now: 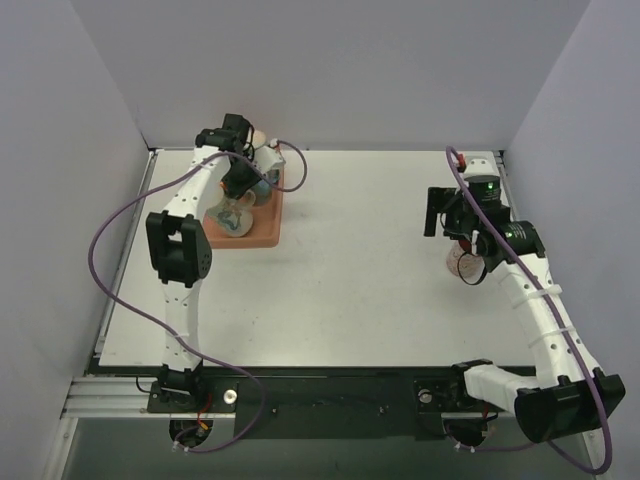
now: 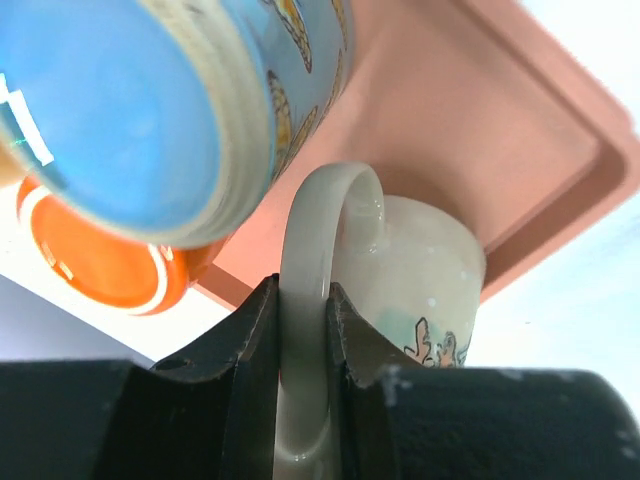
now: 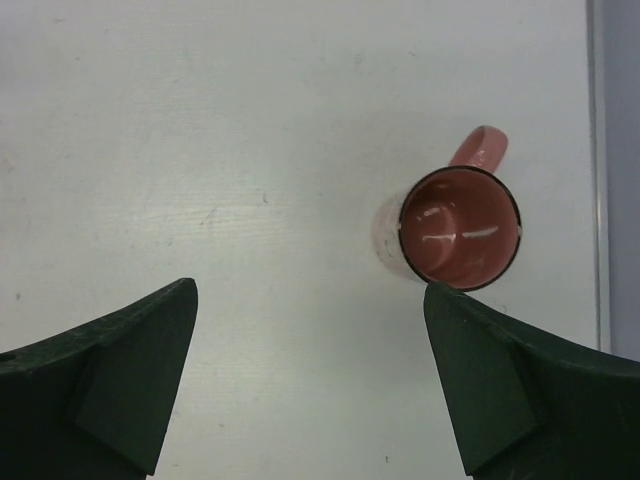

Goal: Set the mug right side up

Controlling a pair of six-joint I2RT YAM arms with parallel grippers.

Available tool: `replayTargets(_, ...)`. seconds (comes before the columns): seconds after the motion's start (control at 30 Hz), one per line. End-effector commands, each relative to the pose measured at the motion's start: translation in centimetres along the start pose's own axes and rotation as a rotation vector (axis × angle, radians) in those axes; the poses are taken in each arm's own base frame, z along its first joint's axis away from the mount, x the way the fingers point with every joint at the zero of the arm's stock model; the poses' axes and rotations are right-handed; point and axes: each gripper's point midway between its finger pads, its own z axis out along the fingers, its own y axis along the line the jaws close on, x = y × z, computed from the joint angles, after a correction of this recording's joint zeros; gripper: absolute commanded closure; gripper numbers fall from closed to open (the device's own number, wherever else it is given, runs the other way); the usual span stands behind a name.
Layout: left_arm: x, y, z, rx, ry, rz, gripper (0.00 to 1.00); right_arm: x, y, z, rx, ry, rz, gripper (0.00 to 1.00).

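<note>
I need to set the cream mug upright, so next my right gripper will take it by its rim (image 2: 462,232) and leave the looped handle (image 2: 310,230) to my left gripper.
A cream mug with cartoon drawings (image 2: 425,270) is on the pink tray (image 2: 500,130). My left gripper (image 2: 303,300) is shut on its looped handle (image 2: 310,230). In the top view the left gripper (image 1: 238,188) is over the tray (image 1: 268,232), with the cream mug (image 1: 231,216) below it, apparently tilted. My right gripper (image 3: 310,380) is open and empty above the bare table. A mug with a pink inside (image 3: 460,228) stands upright, mouth up, just beyond my right finger; it also shows in the top view (image 1: 467,265).
A blue mug with cartoon drawings (image 2: 150,100) and an orange mug (image 2: 100,262) crowd close around the held mug at the tray's far end. The enclosure walls surround the table. The right table edge runs beside the pink mug.
</note>
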Motion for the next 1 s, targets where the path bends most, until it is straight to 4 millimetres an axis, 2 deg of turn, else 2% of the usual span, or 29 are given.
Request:
replayTargets(0.0,-3.7,1.1,-12.2,-0.092,-0.301,-0.114,1.0,-2.1,5.0,-2.3,-0.16,-0.075,-0.059,0.1)
replayTargets(0.1,-4.7,0.6,-15.6,-0.072,-0.413,-0.203,1.0,-3.4,8.6,-2.8,-0.258,-0.109,-0.063,0.1)
replayTargets(0.13,-5.1,0.1,-17.1,-0.043,-0.474,-0.219,1.0,-4.0,11.3,-3.7,-0.352,-0.135,-0.058,0.1)
replayTargets(0.17,-5.5,-0.4,-18.1,-0.014,-0.511,-0.261,1.0,-4.4,12.6,-3.9,-0.388,-0.146,-0.057,0.1)
replayTargets(0.2,-6.2,-1.2,-19.8,0.041,-0.596,-0.268,1.0,-5.0,15.2,-4.8,-0.471,-0.173,-0.045,0.1)
replayTargets(0.23,-6.5,-1.9,-20.5,0.085,-0.628,-0.322,1.0,-5.5,16.9,-5.3,-0.529,-0.177,-0.005,0.1)
replayTargets(0.27,-7.6,-2.5,-23.0,0.115,-0.723,-0.328,1.0,-6.6,19.7,-6.8,-0.653,-0.218,0.013,0.1)
replayTargets(0.3,-7.9,-2.9,-23.3,0.145,-0.749,-0.367,1.0,-7.1,21.5,-7.2,-0.715,-0.215,0.092,0.1)
replayTargets(0.33,-8.7,-3.5,-25.5,0.158,-0.82,-0.359,1.0,-8.4,23.7,-8.7,-0.823,-0.256,0.145,0.1)
replayTargets(0.37,-9.0,-4.0,-25.8,0.192,-0.836,-0.397,1.0,-9.2,25.1,-9.2,-0.884,-0.257,0.234,0.1)
replayTargets(0.4,-9.7,-4.7,-28.0,0.216,-0.901,-0.405,1.0,-10.6,26.5,-9.9,-0.961,-0.298,0.286,0.11)
replayTargets(0.43,-10.0,-5.0,-28.2,0.244,-0.929,-0.411,1.0,-10.9,27.6,-10.8,-1.02,-0.276,0.356,0.11)
replayTargets(0.47,-9.9,-5.7,-29.1,0.267,-0.948,-0.433,1.0,-12.1,28.4,-11.3,-1.067,-0.316,0.384,0.12)
replayTargets(0.5,-10.1,-6.2,-30.5,0.27,-0.987,-0.416,1.0,-12.9,29.6,-13.0,-1.149,-0.337,0.411,0.12)
replayTargets(0.53,-10.1,-6.6,-30.4,0.294,-0.984,-0.443,1.0,-12.8,30.5,-13.0,-1.181,-0.315,0.435,0.12)
replayTargets(0.57,-10.2,-6.9,-31.2,0.304,-1.007,-0.431,1.0,-13.2,31.2,-14.0,-1.231,-0.339,0.436,0.12)
replayTargets(0.63,-10.3,-7.8,-31.8,0.347,-1.017,-0.441,1.0,-13.3,32.2,-14.2,-1.263,-0.32,0.464,0.15)
replayTargets(0.67,-10.4,-8.0,-32.3,0.356,-1.025,-0.444,1.0,-13.0,32.9,-13.6,-1.267,-0.289,0.476,0.16)
replayTargets(0.8,-10.5,-8.5,-33.4,0.367,-1.049,-0.431,1.0,-12.8,34.9,-15.1,-1.349,-0.261,0.479,0.21)
replayTargets(0.87,-10.8,-8.9,-33.8,0.411,-1.057,-0.455,1.0,-12.6,35.8,-14.9,-1.366,-0.234,0.484,0.27)
replayTargets(0.97,-11.1,-9.4,-34.0,0.435,-1.073,-0.448,1.0,-13.4,36.5,-15.4,-1.427,-0.231,0.528,0.51)
